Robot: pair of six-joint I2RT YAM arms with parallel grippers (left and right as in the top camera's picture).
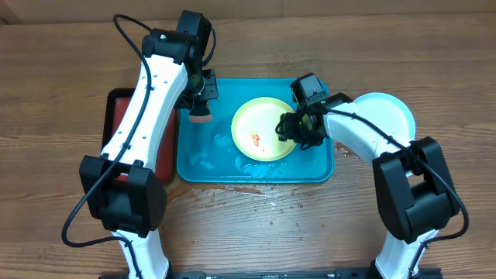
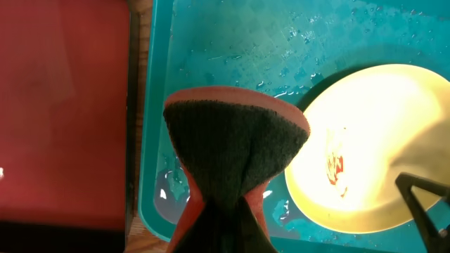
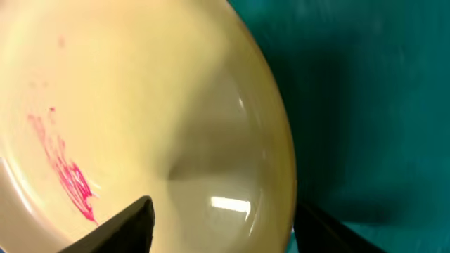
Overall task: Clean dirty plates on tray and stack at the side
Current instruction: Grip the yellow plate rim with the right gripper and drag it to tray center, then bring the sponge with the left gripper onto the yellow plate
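Note:
I should next use my right gripper to grab the smeared plate's rim (image 1: pixel 292 141) on the side nearest the blue plate (image 1: pixel 387 112). That leaves the plate's smeared side free to sponge clean, and the plate free to stack.
The turquoise tray (image 1: pixel 209 163) lies mid-table, wet with water. One yellow-green rimmed plate (image 1: pixel 260 116) with red smears lies in its right half. My left gripper (image 1: pixel 203 94) is shut on an orange sponge (image 1: pixel 200 118) with a dark scouring face, held above the tray's left part, left of the plate (image 2: pixel 380 140). The sponge (image 2: pixel 235 147) shows in the middle of the left wrist view. My right gripper (image 1: pixel 297 128) is open, its fingers (image 3: pixel 223 225) straddling the plate's right rim (image 3: pixel 140 84). A light blue rimmed plate (image 1: pixel 387 112) lies on the table right of the tray. I see no separate white plate.
A dark red black-rimmed tray (image 1: pixel 116 116) lies against the turquoise tray's left side and shows in the left wrist view (image 2: pixel 63 105). Water drops lie on the wooden table (image 1: pixel 256 194) in front of the tray. The right arm reaches over the blue plate's left edge.

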